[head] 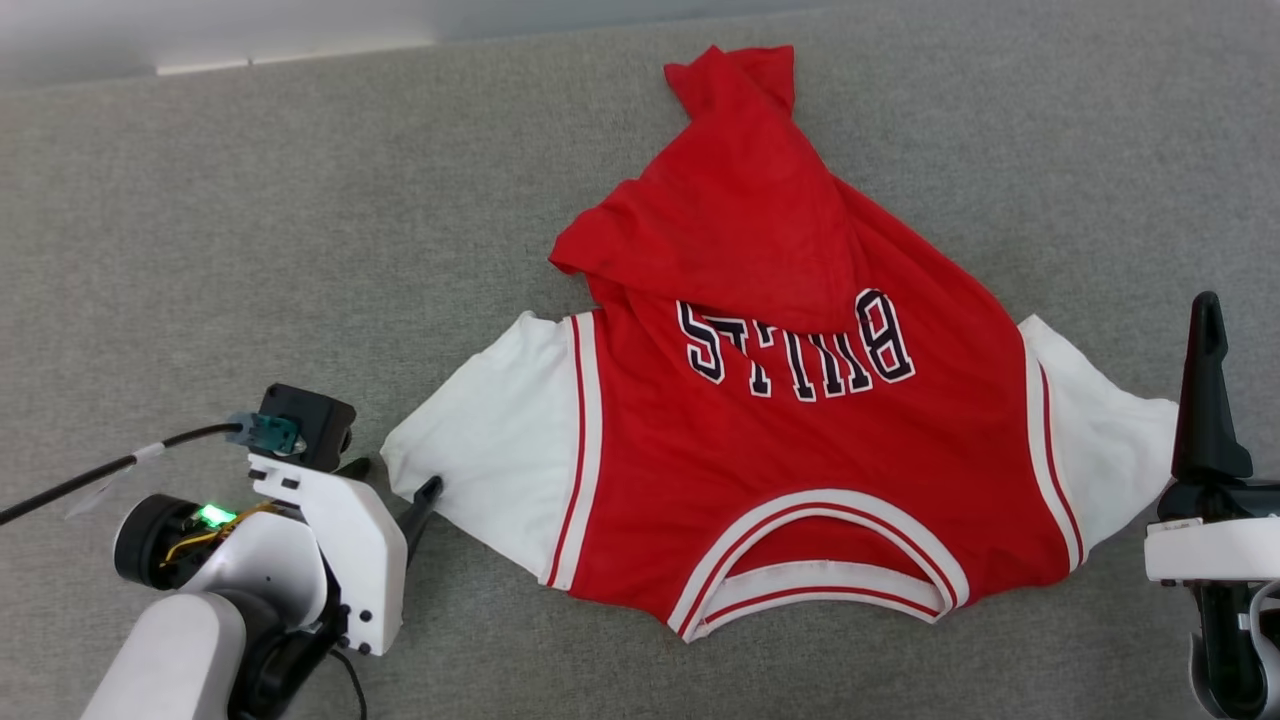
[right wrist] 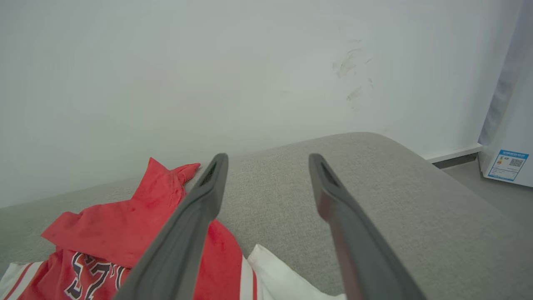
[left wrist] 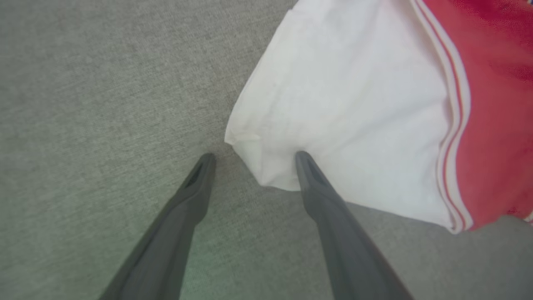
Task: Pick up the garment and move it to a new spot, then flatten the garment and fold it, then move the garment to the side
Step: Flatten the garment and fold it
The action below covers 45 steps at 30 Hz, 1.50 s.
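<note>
The rest of the sleeve (head: 504,438) is lying flat and a small fold shows at its hem corner (head: 403,476), so my left gripper should grab the sleeve there next.
The garment (head: 790,440) is a red jersey with white short sleeves, lying on a grey fabric surface (head: 250,250) with its striped neck toward me. Its lower part is folded up over the top of the chest lettering. My left gripper (head: 395,478) stands open at the tip of the white sleeve on my left. In the left wrist view the sleeve's corner (left wrist: 250,146) lies between the two fingers of my left gripper (left wrist: 254,157), and one fingertip (left wrist: 304,160) rests on the cloth. Beside the other sleeve (head: 1110,430), my right gripper (head: 1207,330) is raised and open. The right wrist view shows this gripper (right wrist: 268,158) with nothing in it.
A white wall (right wrist: 208,62) runs along the far side of the surface. The surface's rounded edge (right wrist: 437,166) drops off at the right, with a white appliance (right wrist: 508,158) beyond it. A black cable (head: 90,480) trails from my left wrist.
</note>
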Motion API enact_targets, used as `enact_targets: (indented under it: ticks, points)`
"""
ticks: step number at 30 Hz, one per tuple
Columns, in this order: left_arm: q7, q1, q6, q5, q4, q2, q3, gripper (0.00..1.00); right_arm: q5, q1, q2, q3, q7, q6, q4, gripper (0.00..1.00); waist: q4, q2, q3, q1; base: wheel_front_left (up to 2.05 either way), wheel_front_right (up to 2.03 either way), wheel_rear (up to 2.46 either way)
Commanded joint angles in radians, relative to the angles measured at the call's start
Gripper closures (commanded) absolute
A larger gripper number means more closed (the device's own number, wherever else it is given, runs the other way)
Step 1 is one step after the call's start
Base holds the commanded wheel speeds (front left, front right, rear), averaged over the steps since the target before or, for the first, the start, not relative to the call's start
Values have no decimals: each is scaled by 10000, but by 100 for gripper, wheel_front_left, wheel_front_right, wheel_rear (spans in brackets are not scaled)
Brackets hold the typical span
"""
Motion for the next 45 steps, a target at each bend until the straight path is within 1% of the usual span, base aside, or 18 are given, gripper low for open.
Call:
enact_targets:
  ticks: [1, 4, 8, 9, 10, 12, 16, 20, 23, 26, 28, 31, 34, 37, 39, 42, 45]
  points:
    - [43, -62, 63, 15, 53, 63, 14, 0, 9, -119, 49, 10, -39, -3, -3, 0, -64, 0, 145, -1, 0, 0, 0]
    - [385, -211, 124, 195, 453, 216, -102, 0, -68, -241, 79, 31, -101, -3, 19, 0, -92, 0, 318, -1, 0, 0, 0]
    - [913, -85, 44, 161, 1070, 292, -385, 0, -180, -258, 108, 18, -123, -3, 83, 0, -86, 0, 419, -1, 0, 0, 0]
    - [951, -53, 23, 150, 1141, 279, -444, 38, -211, -269, 110, 6, -129, -3, 97, 0, -77, 0, 422, -1, 0, 0, 0]
    - [898, -39, 2, 108, 1180, 234, -473, 100, -268, -274, 111, -2, -125, -3, 119, 0, -63, 0, 417, -1, 0, 0, 0]
    - [642, 0, -17, 22, 1154, 101, -457, 100, -366, -251, 118, -32, -74, -3, 177, 0, -7, 0, 360, -1, 0, 0, 0]
    - [-419, -60, 329, 186, 925, 25, -18, 100, -601, -130, 73, -45, 292, -3, 338, 0, 151, 0, 78, -1, 0, 0, 0]
    - [-1315, 133, 539, 64, 422, -122, 399, 100, -846, 72, -240, 97, 1139, -4, 505, 0, 371, 0, -306, -1, 0, 0, 0]
    - [-1626, 463, 465, -180, -81, -93, 609, 100, -1018, 349, -559, 336, 2219, -3, 567, 0, 578, 0, -575, -1, 0, 0, 0]
    - [-1623, 852, 488, -356, -705, 75, 834, 100, -1065, 727, -879, 575, 3690, -3, 468, 0, 770, 0, -797, -1, 0, 0, 0]
    - [-1559, 1166, 529, -460, -1180, 169, 947, 100, -1022, 982, -1011, 508, 4673, -4, 286, 0, 893, 0, -884, -1, 0, 0, 0]
    - [-1449, 1663, 552, -697, -1925, 289, 1119, 100, -846, 1276, -1107, 183, 5991, -4, -48, 0, 1044, 0, -929, -1, 0, 0, 0]
    - [-1242, 2064, 419, -936, -2637, 393, 1078, 100, -780, 1449, -1176, -376, 7245, -4, -227, 0, 1199, 0, -883, -1, 0, 0, 0]
    - [-1033, 2388, 322, -1167, -3207, 376, 926, 100, -773, 1376, -1303, -793, 8398, -4, -302, 0, 1289, 0, -777, -1, 0, 0, 0]
    - [-947, 2536, 290, -1251, -3524, 407, 876, 100, -889, 1188, -1524, -954, 8833, -6, -240, 0, 1359, 0, -670, -1, 0, 0, 0]
    - [-856, 2649, 315, -1187, -3854, 472, 820, 100, -815, 915, -1574, -1159, 9283, -3, 66, 0, 1484, 0, -533, -1, 0, 0, 0]
    - [-824, 2603, 242, -1398, -4095, 340, 676, 100, -880, 757, -1680, -1259, 9519, -4, 473, 0, 1618, 0, -393, -1, 0, 0, 0]
